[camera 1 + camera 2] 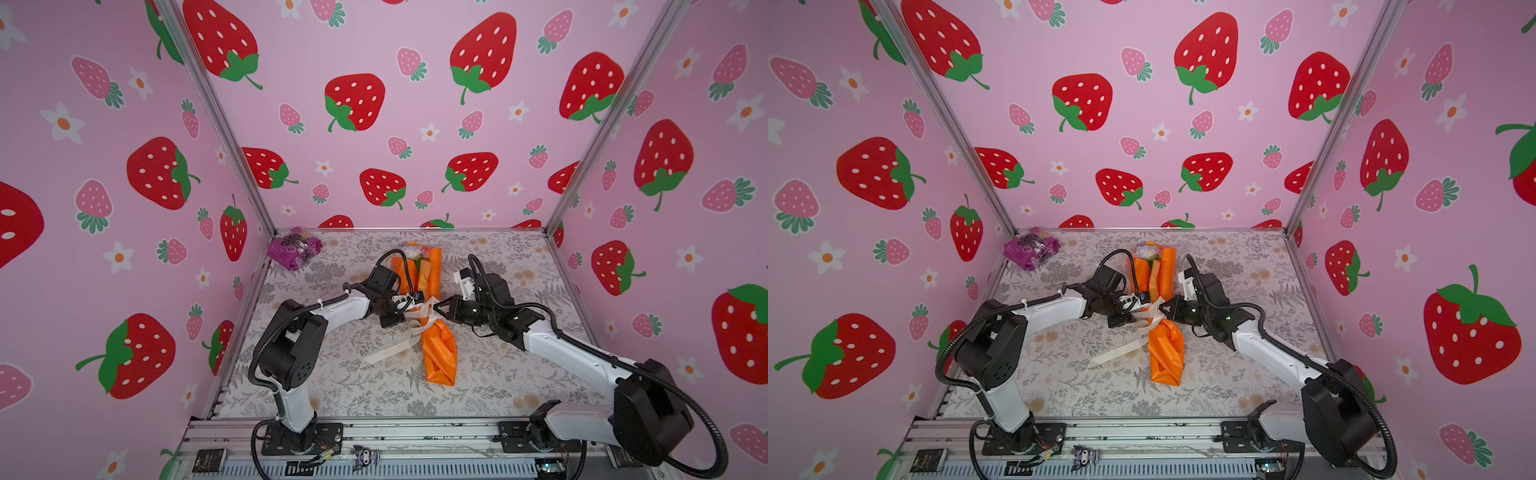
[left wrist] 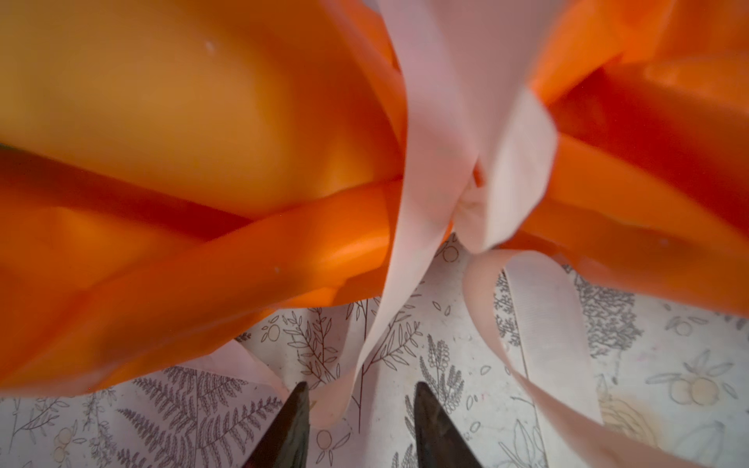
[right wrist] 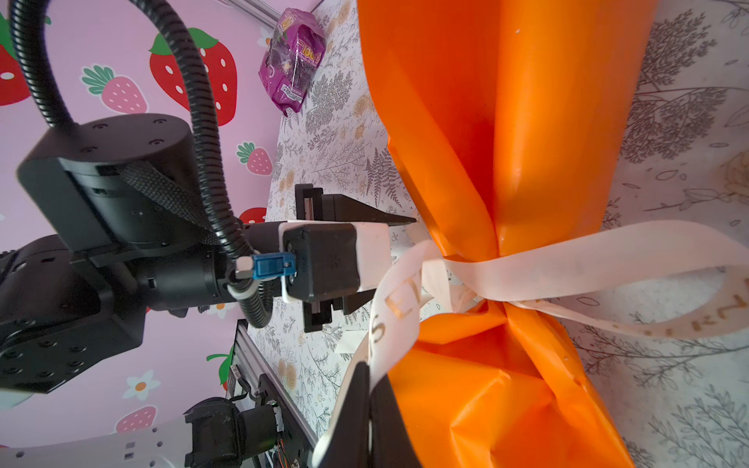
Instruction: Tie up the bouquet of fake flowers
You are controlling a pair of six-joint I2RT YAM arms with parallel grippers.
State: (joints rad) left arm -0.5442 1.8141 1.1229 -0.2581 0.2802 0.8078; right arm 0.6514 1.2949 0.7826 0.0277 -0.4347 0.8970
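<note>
I will next grab the loose ribbon piece beside the bouquet's middle (image 1: pixel 432 310) with my left gripper, to cross it over and tie. The ribbon piece's tail stays free.
The bouquet of fake flowers (image 1: pixel 439 353) (image 1: pixel 1166 353) lies along the middle of the table in orange wrapping paper (image 2: pixel 202 142). Pale flower heads (image 1: pixel 415 251) show at its far end. A cream ribbon (image 1: pixel 419 318) (image 3: pixel 567 263) is knotted round its narrow waist (image 2: pixel 474 210). My left gripper (image 2: pixel 360 389) (image 1: pixel 415 309) stands open at the waist's left side, with a loose ribbon strand (image 2: pixel 336 405) lying between its fingers. My right gripper (image 3: pixel 367 364) (image 1: pixel 436 305) is shut on a ribbon end at the waist's right side.
A crinkly purple packet (image 1: pixel 295 248) (image 3: pixel 294 60) sits in the far left corner. A ribbon tail (image 1: pixel 386 353) trails over the table toward the front left. Strawberry-print walls close three sides. A metal rail (image 1: pixel 415 432) with both arm bases runs along the front.
</note>
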